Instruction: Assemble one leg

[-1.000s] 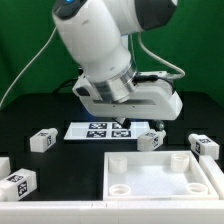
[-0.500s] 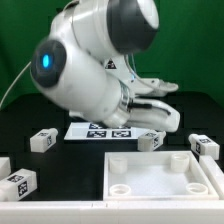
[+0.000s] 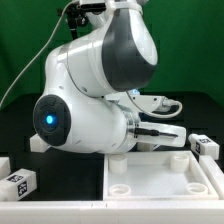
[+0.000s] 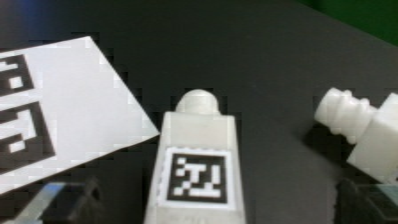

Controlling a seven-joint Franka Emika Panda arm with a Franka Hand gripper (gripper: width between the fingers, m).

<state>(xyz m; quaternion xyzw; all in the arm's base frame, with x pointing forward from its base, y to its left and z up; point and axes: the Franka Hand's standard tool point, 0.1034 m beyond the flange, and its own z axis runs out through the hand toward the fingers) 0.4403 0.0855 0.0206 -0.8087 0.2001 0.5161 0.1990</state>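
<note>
I need to grip the white leg's tagged body (image 4: 196, 185) next, so its rounded peg end stays free to enter the tray's corner socket.
In the wrist view a white leg (image 4: 199, 150) with a black-and-white tag lies on the black table, its rounded peg end pointing away. My gripper (image 4: 217, 205) is open; its dark fingers (image 4: 68, 200) stand well apart on either side of this leg, with gaps on both sides. A second leg (image 4: 365, 122) with a threaded end lies close beside it. In the exterior view the arm hides the gripper's fingers and most of the first leg. Other legs show at the exterior view's right (image 3: 204, 147) and lower left (image 3: 18, 183).
The large white tray-like part (image 3: 160, 180) with round corner sockets lies at the front right of the exterior view. The marker board (image 4: 54, 110) shows beside the leg in the wrist view. A green backdrop stands behind the black table.
The arm has swung down and toward the camera, and now hides the marker board and most of the leg behind the tray. The other parts have not moved.
</note>
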